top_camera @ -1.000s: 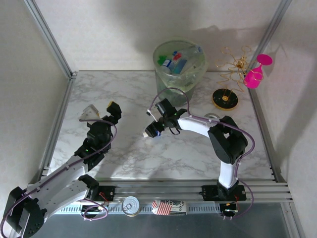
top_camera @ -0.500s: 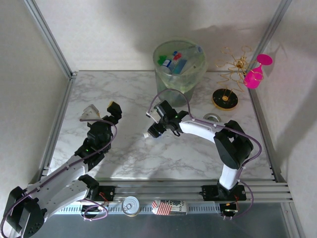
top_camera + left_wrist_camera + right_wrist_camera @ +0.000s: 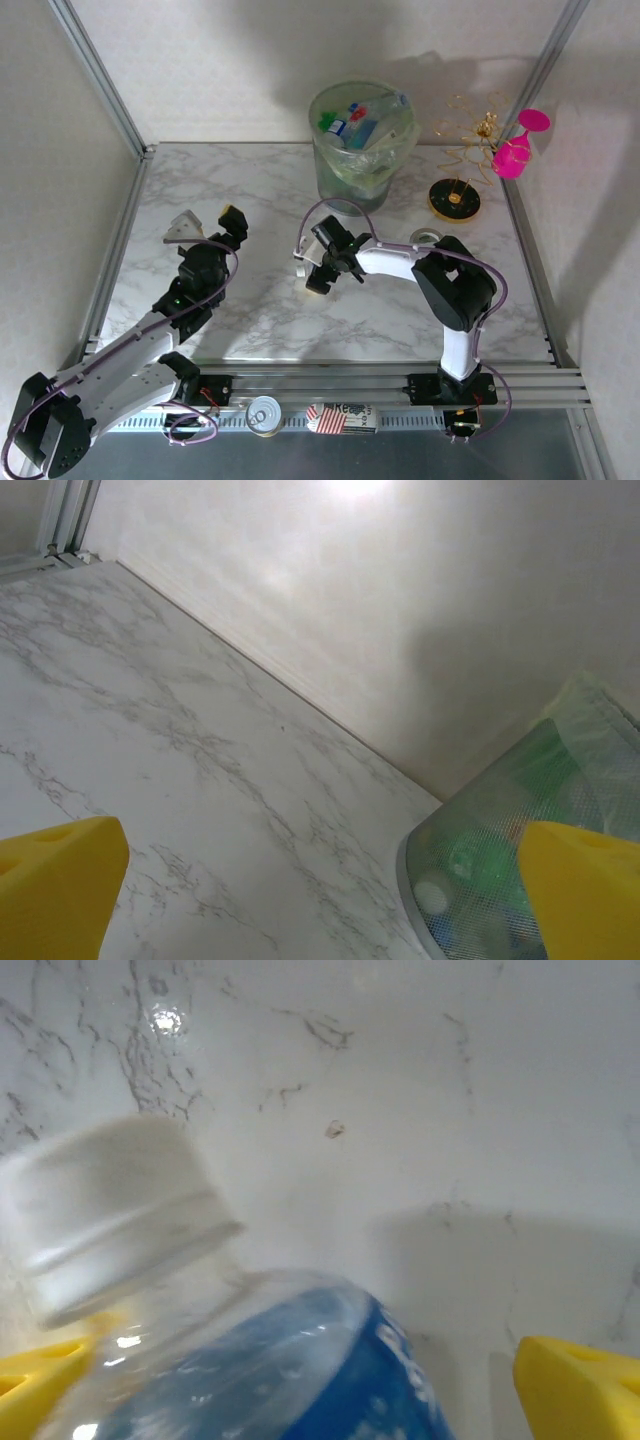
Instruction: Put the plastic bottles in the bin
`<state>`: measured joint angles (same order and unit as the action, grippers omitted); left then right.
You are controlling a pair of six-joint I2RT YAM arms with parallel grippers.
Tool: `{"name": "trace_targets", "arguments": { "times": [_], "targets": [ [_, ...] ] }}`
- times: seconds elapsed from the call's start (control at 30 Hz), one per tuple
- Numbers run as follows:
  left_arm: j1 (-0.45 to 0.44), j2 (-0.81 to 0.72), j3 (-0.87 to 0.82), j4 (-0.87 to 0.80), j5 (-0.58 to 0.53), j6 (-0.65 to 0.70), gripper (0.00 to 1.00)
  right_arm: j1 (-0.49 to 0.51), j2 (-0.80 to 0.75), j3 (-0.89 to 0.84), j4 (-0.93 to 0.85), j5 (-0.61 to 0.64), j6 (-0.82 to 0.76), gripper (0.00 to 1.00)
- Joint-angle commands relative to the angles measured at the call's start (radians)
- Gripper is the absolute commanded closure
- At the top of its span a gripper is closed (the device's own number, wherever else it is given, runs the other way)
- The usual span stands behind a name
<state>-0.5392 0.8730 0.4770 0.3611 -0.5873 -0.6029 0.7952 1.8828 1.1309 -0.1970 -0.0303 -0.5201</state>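
Observation:
My right gripper closes on the plastic bottle now, since the fingers reach down past the bottle's shoulder [image 3: 245, 1355] on both sides, close to the tabletop.
A clear plastic bottle [image 3: 250, 1360] with a blue label and a white cap [image 3: 110, 1210] lies on the marble table. My right gripper [image 3: 310, 1385] is open with its yellow fingers [image 3: 580, 1385] on either side of the bottle; the right finger stands clear of it. From above, that gripper [image 3: 320, 264] sits mid-table with the cap [image 3: 300, 257] poking out at its left. The pale green bin [image 3: 362, 150] stands at the back and holds several bottles [image 3: 355, 122]. My left gripper [image 3: 205, 225] hovers open and empty at the left, facing the bin [image 3: 520, 870].
A pink goblet [image 3: 518, 150] and a gold wire stand [image 3: 470, 132] on a black disc [image 3: 455, 200] are at the back right. A small metal lid [image 3: 428, 238] lies by the right arm. A tin can [image 3: 265, 415] and a flat printed packet [image 3: 342, 417] sit on the near rail.
My right gripper has turned and come down toward the near side, over the bottle on the table. The left arm has stayed still.

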Motion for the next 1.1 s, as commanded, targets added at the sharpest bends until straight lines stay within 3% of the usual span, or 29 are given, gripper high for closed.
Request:
{"name": "trace_targets", "arguments": {
  "times": [0.0,0.2,0.27,0.3,0.33,0.47,0.7,1.07],
  "targets": [
    [0.011,-0.030,0.016,-0.011,-0.014,0.009,0.00,-0.010,-0.007,0.027,-0.048,-0.054,-0.034,0.01],
    [0.015,-0.035,0.011,-0.008,-0.011,0.012,0.01,-0.023,0.036,0.042,-0.076,-0.030,-0.030,0.06],
    [0.015,-0.035,0.008,-0.010,-0.013,0.009,0.00,-0.025,0.041,0.042,-0.079,-0.051,-0.024,0.18],
    [0.015,-0.036,0.006,-0.008,-0.014,0.007,0.00,-0.026,0.041,0.042,-0.076,-0.054,-0.019,0.34],
    [0.016,-0.036,0.006,-0.010,-0.014,0.005,0.00,-0.027,0.039,0.041,-0.070,-0.051,-0.016,0.43],
    [0.018,-0.037,0.005,-0.004,-0.013,0.004,0.00,-0.028,0.009,0.033,-0.049,-0.050,-0.013,0.44],
    [0.031,-0.039,-0.006,0.012,-0.022,0.011,0.00,-0.063,-0.146,0.079,0.006,-0.171,0.065,0.46],
    [0.061,-0.057,-0.056,0.013,0.000,-0.020,0.00,-0.179,-0.219,0.410,0.150,-0.190,0.288,0.48]
  ]
}}
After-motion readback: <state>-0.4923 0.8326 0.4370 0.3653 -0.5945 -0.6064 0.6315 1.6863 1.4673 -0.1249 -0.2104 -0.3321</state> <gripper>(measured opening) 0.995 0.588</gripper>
